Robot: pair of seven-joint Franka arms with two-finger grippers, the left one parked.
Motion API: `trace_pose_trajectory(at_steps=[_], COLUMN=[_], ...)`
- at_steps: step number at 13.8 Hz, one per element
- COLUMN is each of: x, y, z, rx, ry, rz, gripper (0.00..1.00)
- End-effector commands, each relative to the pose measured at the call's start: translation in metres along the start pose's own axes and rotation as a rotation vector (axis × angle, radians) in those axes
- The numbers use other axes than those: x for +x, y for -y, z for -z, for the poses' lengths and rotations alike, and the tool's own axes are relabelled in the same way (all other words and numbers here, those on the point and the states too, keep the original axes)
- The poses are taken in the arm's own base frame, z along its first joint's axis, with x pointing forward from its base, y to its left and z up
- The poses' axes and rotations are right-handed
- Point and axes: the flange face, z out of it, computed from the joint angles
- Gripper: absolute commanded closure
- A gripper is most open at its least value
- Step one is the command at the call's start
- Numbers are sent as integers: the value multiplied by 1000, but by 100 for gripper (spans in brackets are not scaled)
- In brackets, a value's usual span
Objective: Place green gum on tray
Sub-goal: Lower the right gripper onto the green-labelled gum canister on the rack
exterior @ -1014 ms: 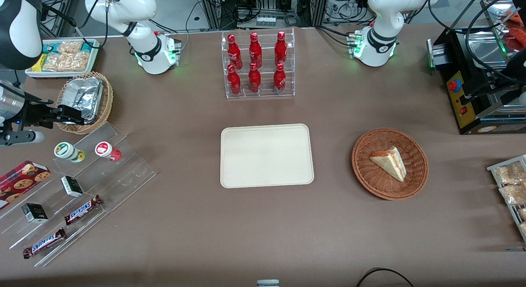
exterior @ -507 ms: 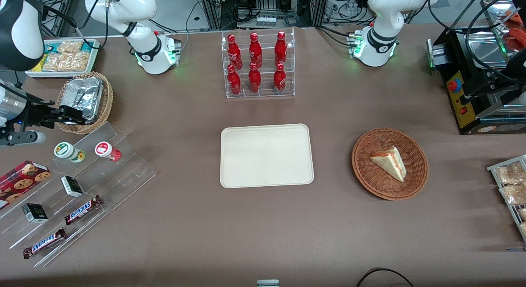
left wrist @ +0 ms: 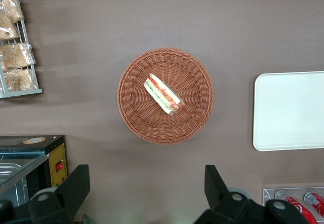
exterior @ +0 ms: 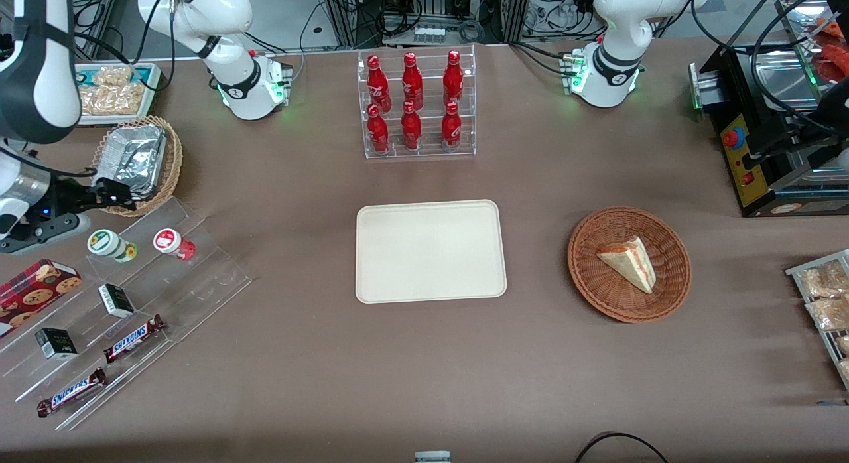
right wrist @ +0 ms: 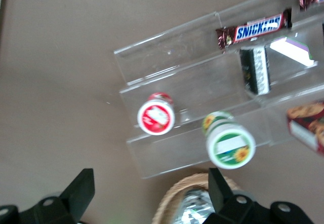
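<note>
The green gum canister has to go on the tray (exterior: 430, 251), so my right gripper will next grab the canister by its round body (exterior: 113, 245).
The green gum (exterior: 109, 244), a white canister with a green-and-white lid, stands on the top step of a clear acrylic stand (exterior: 199, 277), beside a red-lidded canister (exterior: 171, 242). It also shows in the right wrist view (right wrist: 230, 145), with the red-lidded canister (right wrist: 156, 117) beside it. My right gripper (exterior: 119, 192) is open and empty. It hovers over the near rim of a foil-filled wicker basket, a little farther from the front camera than the green gum. In the right wrist view the gripper (right wrist: 151, 193) has its fingers wide apart. The cream tray (exterior: 430, 251) lies bare at mid-table.
The acrylic stand holds two Snickers bars (exterior: 132, 337) and small black boxes (exterior: 116, 300); a cookie box (exterior: 36, 287) sits on its top step. The foil-filled wicker basket (exterior: 136, 161), a rack of red bottles (exterior: 414, 105) and a sandwich basket (exterior: 629, 264) are also on the table.
The right arm's wrist has come lower and slightly nearer the front camera, bringing the open gripper closer to the gum canisters. The objects have not moved.
</note>
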Motion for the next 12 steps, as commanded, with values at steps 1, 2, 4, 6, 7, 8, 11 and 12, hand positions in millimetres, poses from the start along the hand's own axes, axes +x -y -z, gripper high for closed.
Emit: trace_pose_trajectory(at_steps=[1, 2, 4, 6, 7, 8, 11, 12], x=[-14, -15, -24, -29, -34, -33, -33, -33], y=[-16, -19, -34, -39, -46, -47, -57, -61], z=[-11, -16, -25, -41, -47, -52, -64, -70], rx=[-50, -67, -94, -125, -133, -135, -145, -140], ry=[-39, -54, -69, -90, -94, -95, -99, -95], rz=[212, 289, 395, 433, 432, 437, 426, 420], gripper=[0, 0, 0, 0, 0, 0, 0, 0])
